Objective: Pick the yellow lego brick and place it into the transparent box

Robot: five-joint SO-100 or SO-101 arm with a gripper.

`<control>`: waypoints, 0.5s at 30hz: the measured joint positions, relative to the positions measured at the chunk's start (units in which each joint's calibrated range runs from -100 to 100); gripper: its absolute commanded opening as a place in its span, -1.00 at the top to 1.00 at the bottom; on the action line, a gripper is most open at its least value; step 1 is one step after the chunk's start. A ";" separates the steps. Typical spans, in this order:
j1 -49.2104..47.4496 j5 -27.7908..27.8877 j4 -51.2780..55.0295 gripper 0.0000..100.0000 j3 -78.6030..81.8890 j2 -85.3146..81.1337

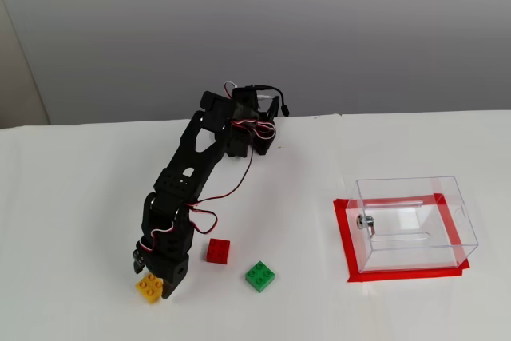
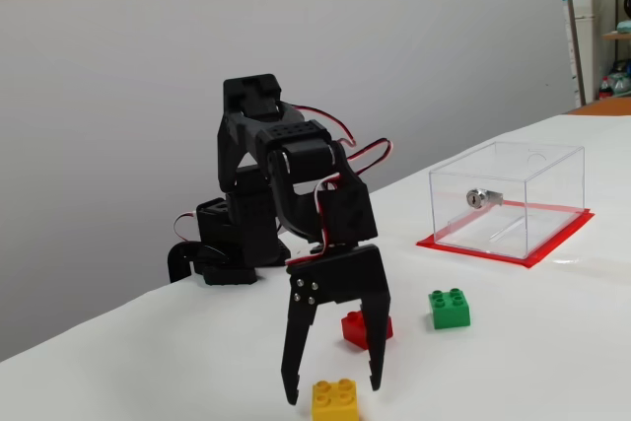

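Note:
My gripper grabs the yellow lego brick point(image 1: 148, 287) by its opposite sides next, to place the brick into the transparent box point(image 1: 413, 223).
The yellow lego brick point(image 1: 148, 287) point(image 2: 334, 400) lies on the white table near its front edge. My gripper point(image 1: 151, 280) point(image 2: 333, 388) stands open right over it, pointing down, with one finger on each side of the brick and the tips close to the table. Whether the fingers touch the brick I cannot tell. The transparent box point(image 1: 413, 223) point(image 2: 507, 198) stands empty on a red-taped patch far to the right in both fixed views, with a small metal knob on one wall.
A red brick point(image 1: 217, 251) point(image 2: 368, 325) lies just right of the gripper and a green brick point(image 1: 259, 275) point(image 2: 449, 308) further right. The arm's base point(image 1: 249, 129) stands at the back of the table.

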 measured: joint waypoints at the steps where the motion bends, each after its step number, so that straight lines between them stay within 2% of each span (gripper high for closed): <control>1: 0.00 0.00 0.00 0.39 0.00 0.00; 12: 0.00 0.24 0.00 0.41 0.00 3.30; 15: 0.00 0.24 0.00 0.62 0.00 3.30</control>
